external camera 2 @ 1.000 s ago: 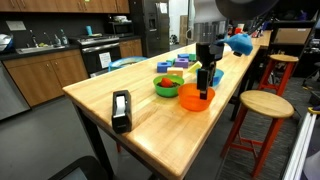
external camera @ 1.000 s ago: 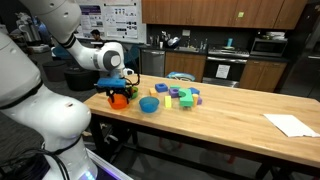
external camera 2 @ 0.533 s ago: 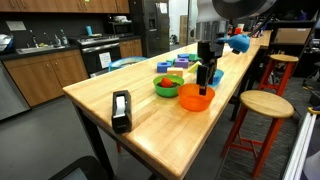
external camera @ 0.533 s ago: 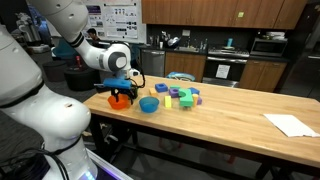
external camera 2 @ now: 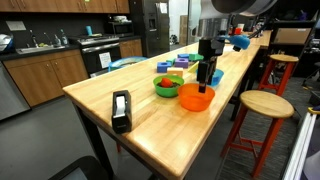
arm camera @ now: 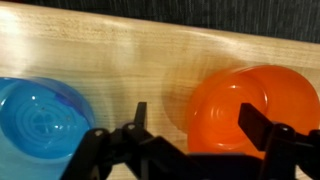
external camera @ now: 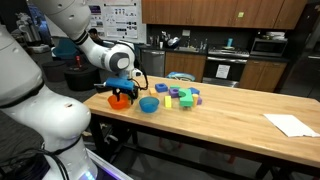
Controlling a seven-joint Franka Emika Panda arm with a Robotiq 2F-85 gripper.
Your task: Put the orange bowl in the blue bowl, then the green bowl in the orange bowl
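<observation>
My gripper should close on the orange bowl's rim (external camera: 130,98) now. The orange bowl's blue-bowl side is between my fingers, so they would hold the orange bowl's rim if they closed now.
The orange bowl (arm camera: 240,105) sits upright on the wooden table and shows in both exterior views (external camera: 119,99) (external camera 2: 196,98). The blue bowl (arm camera: 35,118) stands beside it, apart (external camera: 149,105). In an exterior view the blue bowl (external camera 2: 216,77) is partly hidden behind the gripper. The green bowl (external camera 2: 166,85) stands on the orange bowl's other side. My gripper (arm camera: 197,120) is open just over the orange bowl (external camera 2: 205,87). One finger is outside the rim on the blue bowl's side and the other is over the bowl's inside. It holds nothing.
Several small coloured blocks (external camera: 182,97) (external camera 2: 180,65) lie past the bowls. A black tape dispenser (external camera 2: 121,110) stands near the table's end. A white paper (external camera: 290,124) lies far along the table. A wooden stool (external camera 2: 265,104) stands by the table's edge.
The arm has shifted slightly above the orange bowl, with the gripper still open. The bowls have not moved.
</observation>
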